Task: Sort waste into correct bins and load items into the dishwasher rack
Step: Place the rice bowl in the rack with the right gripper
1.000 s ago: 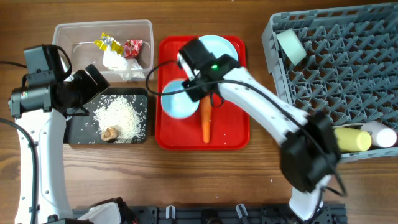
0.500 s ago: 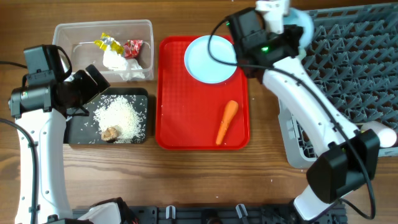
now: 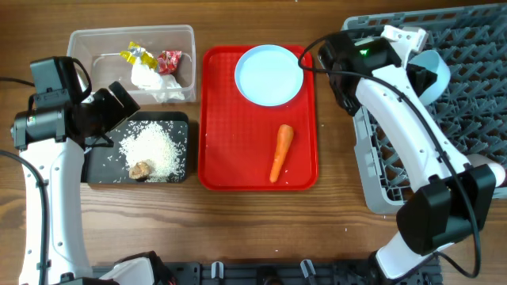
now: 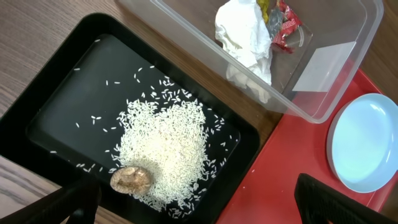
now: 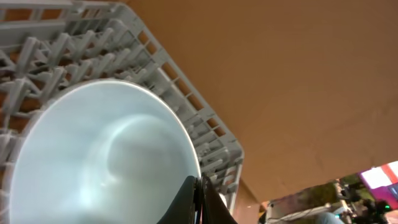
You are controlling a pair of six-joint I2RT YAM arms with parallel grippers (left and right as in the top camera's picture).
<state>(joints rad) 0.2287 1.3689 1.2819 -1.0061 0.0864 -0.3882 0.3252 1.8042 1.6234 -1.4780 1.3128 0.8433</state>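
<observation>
My right gripper should lower the light-blue bowl about 9 cm first, and keep holding it until it rests along the tray-side edge of the rack. The fingers hold it high and farther in, so it's too early to let go.
My right gripper is shut on the rim of a light-blue bowl and holds it tilted over the far left part of the grey dishwasher rack. In the right wrist view the fingers pinch the bowl's edge above the rack's pegs. A light-blue plate and an orange carrot lie on the red tray. My left gripper is open and empty above the black tray.
The black tray holds rice and a brown lump. The clear tub holds white tissue, a yellow wrapper and a red wrapper. A white item lies at the rack's right edge.
My right arm lifted the light-blue bowl off the red tray and carried it right, over the rack. The carrot shifted right on the tray. The left arm has not moved.
</observation>
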